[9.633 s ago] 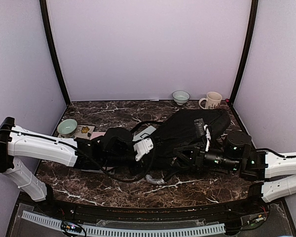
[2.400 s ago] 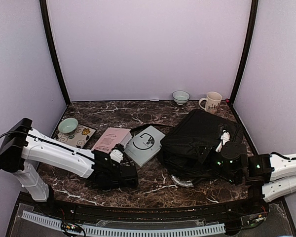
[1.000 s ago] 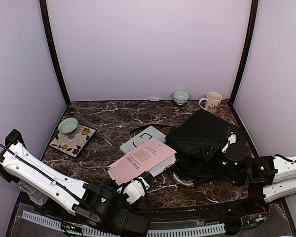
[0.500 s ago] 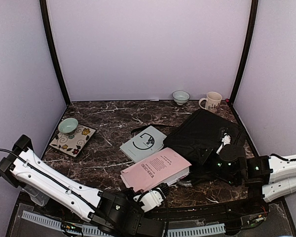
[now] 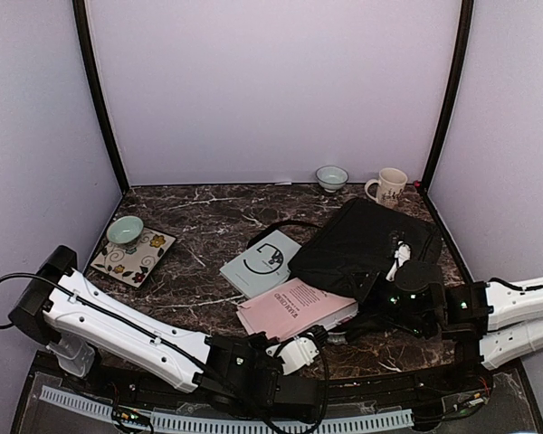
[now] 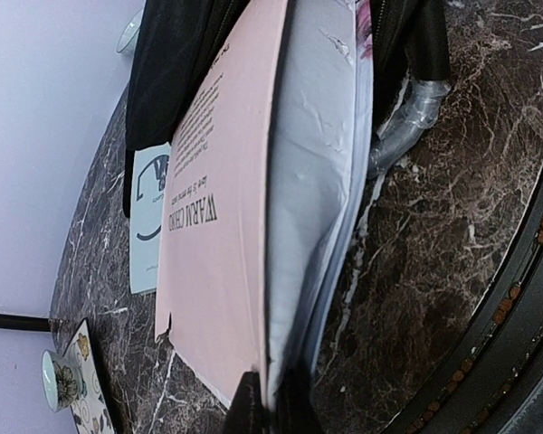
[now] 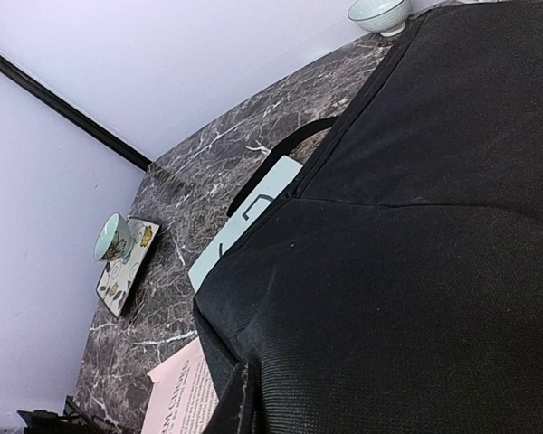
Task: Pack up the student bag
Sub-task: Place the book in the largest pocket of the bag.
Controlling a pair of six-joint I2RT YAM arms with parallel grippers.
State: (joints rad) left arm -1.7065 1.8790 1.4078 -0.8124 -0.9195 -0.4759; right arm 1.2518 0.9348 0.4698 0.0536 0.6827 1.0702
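Observation:
The pink book needs to go farther in before my left gripper releases it, as only its far end is inside the bag's opening.
The student bag (image 5: 366, 242) is a large black soft bag lying at the right of the table; it fills the right wrist view (image 7: 416, 226). My right gripper (image 5: 377, 291) is shut on the bag's near fabric edge and holds it raised, its fingertips (image 7: 242, 407) pinching the cloth. My left gripper (image 5: 303, 336) is shut on the near edge of a pink book (image 5: 294, 307), and its dark fingers (image 6: 246, 409) clamp the cover and pages. The pink book (image 6: 217, 226) points at the bag (image 6: 176, 54), its far end at the bag's mouth.
A light blue book (image 5: 261, 262) lies flat left of the bag. A patterned plate (image 5: 151, 256) with a green cup (image 5: 124, 231) sits at far left. A small bowl (image 5: 331, 177) and a mug (image 5: 389, 185) stand at the back wall. A clear tube-like handle (image 6: 407, 117) lies beside the pink book.
My left arm has carried the pink book rightwards, from the table's middle up to the bag's mouth. My right gripper has kept hold of the bag's edge, shifting slightly left.

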